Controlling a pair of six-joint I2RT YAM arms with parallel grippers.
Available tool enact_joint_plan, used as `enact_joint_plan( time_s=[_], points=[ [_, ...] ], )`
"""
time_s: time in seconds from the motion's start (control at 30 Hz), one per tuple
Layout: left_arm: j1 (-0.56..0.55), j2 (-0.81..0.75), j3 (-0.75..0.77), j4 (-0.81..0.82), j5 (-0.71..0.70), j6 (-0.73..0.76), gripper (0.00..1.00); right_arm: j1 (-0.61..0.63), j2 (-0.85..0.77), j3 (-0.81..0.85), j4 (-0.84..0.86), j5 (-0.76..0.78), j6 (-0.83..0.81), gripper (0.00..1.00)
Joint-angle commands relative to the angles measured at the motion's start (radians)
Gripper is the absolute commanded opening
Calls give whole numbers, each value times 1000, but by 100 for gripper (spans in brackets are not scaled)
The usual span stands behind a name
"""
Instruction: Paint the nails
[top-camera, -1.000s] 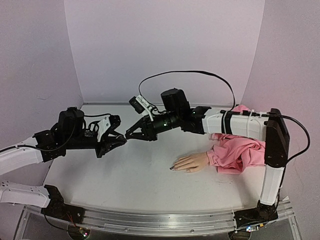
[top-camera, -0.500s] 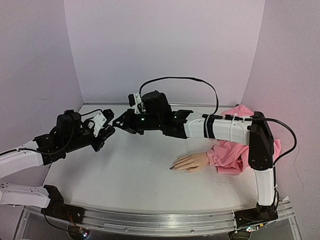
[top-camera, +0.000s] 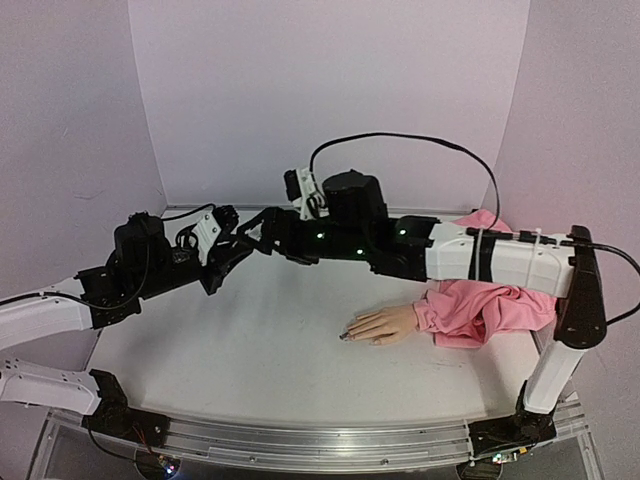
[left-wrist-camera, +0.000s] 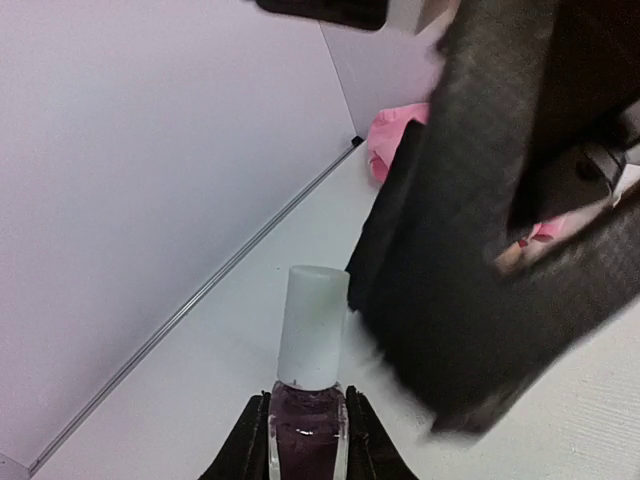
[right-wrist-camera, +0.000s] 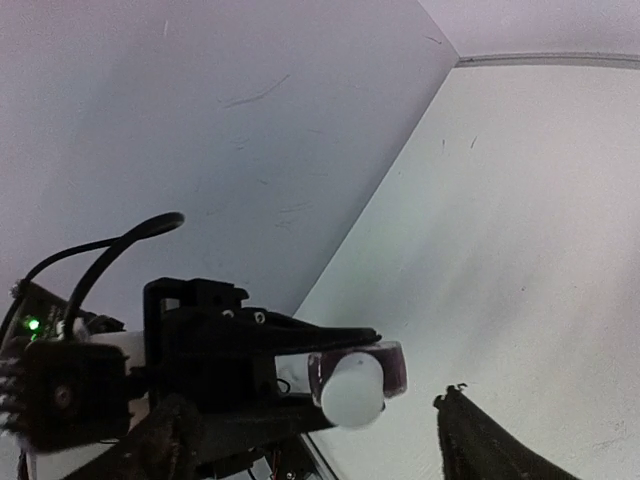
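Observation:
I need to grab the white cap (top-camera: 256, 233) (right-wrist-camera: 352, 388) with my right gripper next, to screw it tight after painting, and leave the glass body to my left gripper.
My left gripper (top-camera: 228, 256) is shut on the glass body of a small polish bottle (left-wrist-camera: 307, 440) with dark polish and a white cap (left-wrist-camera: 312, 330). My right gripper (top-camera: 252, 236) stands open right at that cap (right-wrist-camera: 352, 388), which shows between its dark fingers (right-wrist-camera: 490, 445) without touching them. The flesh-coloured mannequin hand (top-camera: 385, 325) lies palm down on the table right of centre, in a pink sleeve (top-camera: 480, 305). Its nails (top-camera: 344, 337) are tiny dark tips facing left, well away from both grippers.
The white table (top-camera: 250, 370) is closed in by pale walls at the back and both sides. The right arm's black cable (top-camera: 400, 138) loops above the arm. The rest of the pink fabric is bunched by the right wall.
The right gripper has opened; a second ago it was shut. It swung towards the back left and now sits at the bottle's cap. The left gripper lifted slightly, still holding the bottle.

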Motion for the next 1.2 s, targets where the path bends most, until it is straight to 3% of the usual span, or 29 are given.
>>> enact_joint_plan(
  time_s=[0.0,0.1,0.3,0.53,0.93,1.17],
  points=[
    [4,34,82,72,56,-37,0,-94,-193,-119,61,-146,-246,98],
    [8,53,98,56,156,-61,0,-161,-251,-179,62,-287,-362,98],
    [23,95,156,32,600,-153,0,-183,-284,-179,-22,-559,-711,94],
    [30,157,212,22,922,-240,0,-182,-306,-178,-100,-779,-913,77],
    [30,180,223,22,962,-261,0,-178,-246,-130,-95,-907,-913,45],
    [32,192,229,22,958,-268,0,-156,-224,-112,-96,-904,-906,44]
  ],
)
